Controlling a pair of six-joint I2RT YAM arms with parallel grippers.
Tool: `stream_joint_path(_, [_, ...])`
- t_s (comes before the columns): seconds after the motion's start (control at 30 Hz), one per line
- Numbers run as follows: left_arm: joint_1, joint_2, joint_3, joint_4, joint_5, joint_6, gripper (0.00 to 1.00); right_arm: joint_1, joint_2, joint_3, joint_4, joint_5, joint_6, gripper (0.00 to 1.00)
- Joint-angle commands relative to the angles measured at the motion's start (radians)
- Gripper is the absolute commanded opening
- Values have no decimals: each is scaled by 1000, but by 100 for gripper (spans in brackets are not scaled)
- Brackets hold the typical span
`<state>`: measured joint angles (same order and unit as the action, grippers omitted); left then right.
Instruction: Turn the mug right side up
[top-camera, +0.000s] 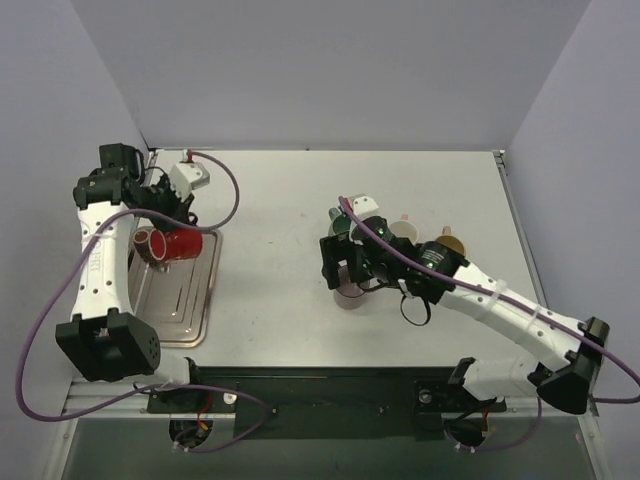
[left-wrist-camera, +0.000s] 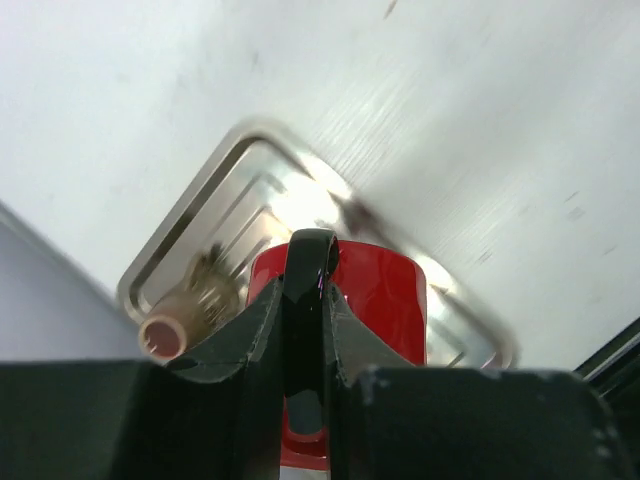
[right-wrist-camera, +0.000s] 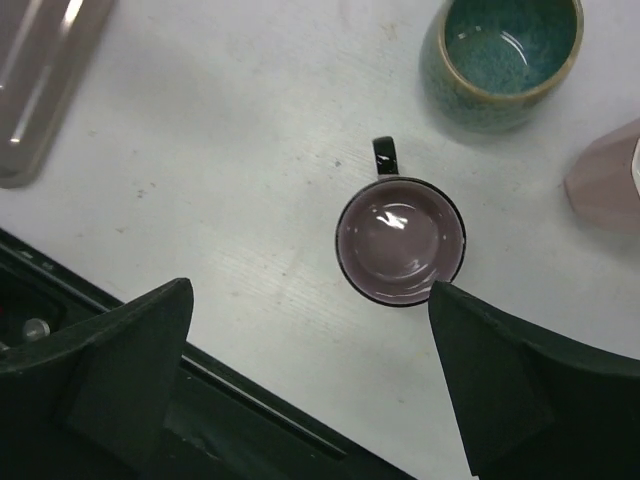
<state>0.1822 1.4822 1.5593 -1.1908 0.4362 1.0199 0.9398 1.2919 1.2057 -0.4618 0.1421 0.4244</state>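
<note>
My left gripper holds the handle. My right gripper should grab the red mug's rim (top-camera: 158, 246) to set the mug upright.
A red mug (top-camera: 184, 243) (left-wrist-camera: 385, 290) with a black handle (left-wrist-camera: 310, 262) hangs on its side over the metal tray (top-camera: 195, 300) (left-wrist-camera: 190, 215). My left gripper (top-camera: 183, 216) (left-wrist-camera: 306, 300) is shut on that handle from above. The mug hangs well above the tray. On the table's right half, a mauve mug (top-camera: 350, 294) (right-wrist-camera: 401, 242) stands upright, mouth up, its black handle (right-wrist-camera: 385, 153) pointing away. My right gripper (top-camera: 346, 262) (right-wrist-camera: 310, 290) hovers over it, open wide, touching nothing.
A small brown mug (top-camera: 145, 243) (left-wrist-camera: 175, 325) lies in the tray below the red one. Behind the mauve mug stand a teal mug (top-camera: 341, 225) (right-wrist-camera: 510, 45), a pink mug with a white inside (top-camera: 405, 232), and a tan one (top-camera: 450, 243). The table's dark front edge (right-wrist-camera: 200, 400) is close.
</note>
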Motion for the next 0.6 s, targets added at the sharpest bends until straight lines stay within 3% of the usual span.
stream_joint_path(0.0, [-68, -95, 90, -51, 395, -384, 0, 36, -139, -18, 138, -42, -36, 98])
stream_joint_path(0.03, [-113, -109, 85, 41, 403, -515, 0, 40, -152, -30, 225, -61, -36, 98])
stream_joint_path(0.2, [-399, -177, 110, 210, 440, -777, 0, 63, -239, -158, 629, -215, 11, 99])
stream_joint_path(0.3, [-467, -194, 136, 322, 489, -930, 0, 67, -243, -186, 747, -249, 68, 99])
stream_joint_path(0.47, [-542, -188, 163, 378, 548, -1014, 0, 74, -209, -198, 831, -320, 114, 99])
stream_joint_path(0.53, [-566, -189, 136, 422, 561, -1067, 0, 76, -203, -218, 903, -360, 145, 93])
stream_joint_path(0.57, [-572, -189, 122, 444, 564, -1089, 0, 77, -200, -221, 922, -380, 163, 85])
